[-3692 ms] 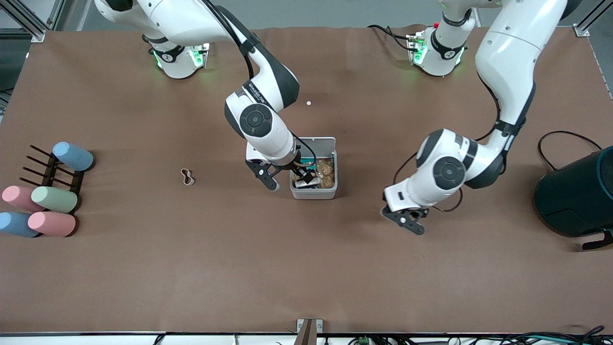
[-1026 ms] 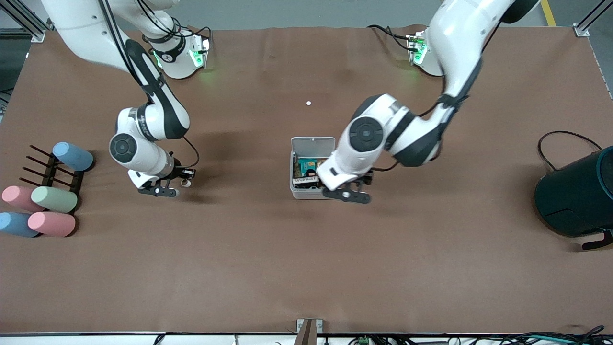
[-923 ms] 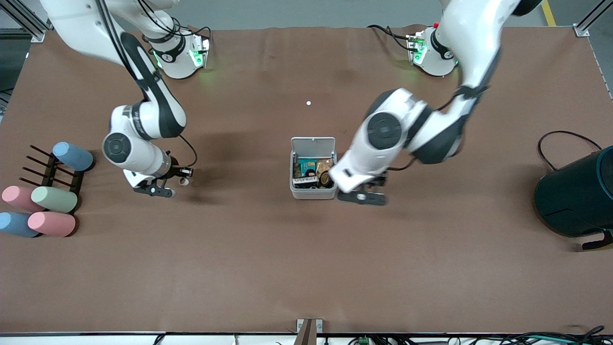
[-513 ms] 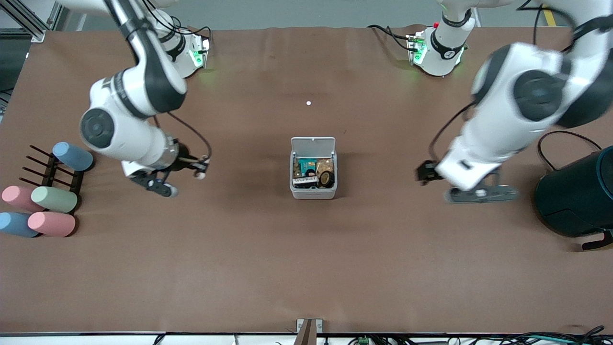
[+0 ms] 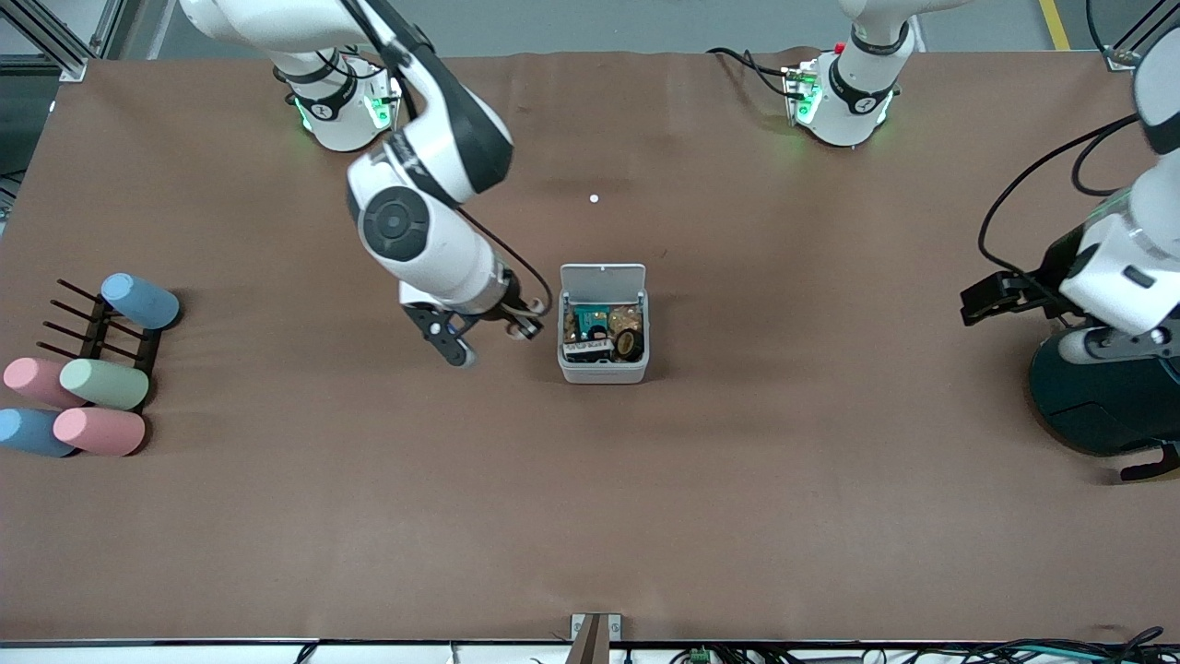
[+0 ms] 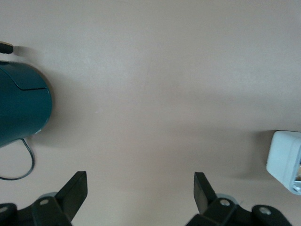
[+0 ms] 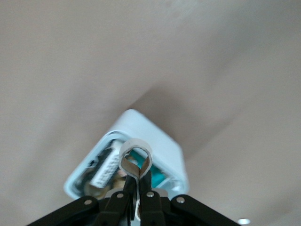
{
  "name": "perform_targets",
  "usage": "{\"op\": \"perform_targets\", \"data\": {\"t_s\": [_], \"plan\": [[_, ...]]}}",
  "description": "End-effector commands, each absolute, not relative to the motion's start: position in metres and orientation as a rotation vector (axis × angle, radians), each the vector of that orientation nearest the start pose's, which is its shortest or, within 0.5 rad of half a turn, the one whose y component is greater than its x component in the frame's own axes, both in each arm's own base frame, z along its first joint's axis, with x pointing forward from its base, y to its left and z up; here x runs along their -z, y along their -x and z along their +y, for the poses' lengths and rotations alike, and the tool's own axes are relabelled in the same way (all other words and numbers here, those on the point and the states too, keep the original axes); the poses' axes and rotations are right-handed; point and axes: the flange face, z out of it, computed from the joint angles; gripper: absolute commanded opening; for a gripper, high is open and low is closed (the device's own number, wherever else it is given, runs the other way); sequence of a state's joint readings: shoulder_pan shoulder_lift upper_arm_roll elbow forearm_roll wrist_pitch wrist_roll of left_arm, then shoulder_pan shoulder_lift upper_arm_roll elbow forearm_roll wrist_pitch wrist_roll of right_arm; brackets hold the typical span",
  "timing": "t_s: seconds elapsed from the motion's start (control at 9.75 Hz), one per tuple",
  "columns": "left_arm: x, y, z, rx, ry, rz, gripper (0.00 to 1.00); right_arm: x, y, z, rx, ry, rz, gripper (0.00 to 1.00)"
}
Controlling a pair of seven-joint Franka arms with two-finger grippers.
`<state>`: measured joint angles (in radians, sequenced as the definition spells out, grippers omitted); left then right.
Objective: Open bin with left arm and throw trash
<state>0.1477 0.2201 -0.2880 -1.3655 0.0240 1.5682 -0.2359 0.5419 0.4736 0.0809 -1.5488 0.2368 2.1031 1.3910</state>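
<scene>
The rubber-band loop is short of the white bin's rim (image 5: pixel 561 332) in the front view, so it is too early to release. My right gripper now moves the loop toward the bin first.
The white bin (image 5: pixel 603 373) stands mid-table with its lid (image 5: pixel 604 278) tipped up and open. A black tape roll (image 5: pixel 630 344) and other wrappers lie inside it. My right gripper (image 5: pixel 519 325) hangs beside the bin on the right arm's side, shut on the tan rubber-band loop (image 5: pixel 530 331). In the right wrist view the loop (image 7: pixel 136 157) sticks up from the shut right gripper (image 7: pixel 136 181), with the bin (image 7: pixel 155 136) below it. My left gripper (image 5: pixel 1111 343) is open and empty above the dark teal cylinder. The left wrist view shows the left gripper (image 6: pixel 138 193) over bare table, and the bin (image 6: pixel 284 157) at the edge.
A big dark teal cylinder (image 5: pixel 1106 397) with a black cable (image 5: pixel 1069 267) stands at the left arm's end. Several pastel cylinders (image 5: pixel 101 383) lie on and by a black rack (image 5: pixel 92 323) at the right arm's end. A small white speck (image 5: pixel 594 198) lies between the bin and the bases.
My right arm has lifted the rubber band off the table and carried it to the bin. My left arm has swung away from the bin to the teal cylinder, still open.
</scene>
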Motion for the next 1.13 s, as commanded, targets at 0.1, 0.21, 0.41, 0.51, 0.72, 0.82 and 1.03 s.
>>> {"op": "perform_targets", "data": {"t_s": [0.1,0.21,0.41,0.51,0.72,0.82,1.03], "plan": [[-0.623,-0.569,-0.038,-0.018,3.235,-0.279,1.0,-0.373,-0.545,0.451,-0.272,2.59,1.371,0.02],[-0.631,-0.548,-0.058,0.004,3.175,-0.207,1.0,-0.359,-0.538,0.46,-0.291,2.605,1.383,0.02],[-0.633,-0.534,-0.071,0.046,3.137,-0.147,1.0,-0.331,-0.532,0.468,-0.32,2.636,1.4,0.08],[-0.633,-0.528,-0.071,0.044,3.135,-0.145,1.0,-0.329,-0.532,0.468,-0.323,2.643,1.389,0.15],[-0.629,-0.528,-0.062,0.037,3.144,-0.153,1.0,-0.327,-0.541,0.461,-0.322,2.641,1.388,0.5],[-0.633,-0.532,-0.06,0.047,3.146,-0.133,1.0,-0.327,-0.542,0.46,-0.318,2.644,1.383,0.57],[-0.63,-0.539,-0.062,0.04,3.145,-0.09,1.0,-0.328,-0.55,0.451,-0.313,2.653,1.352,0.68]]}}
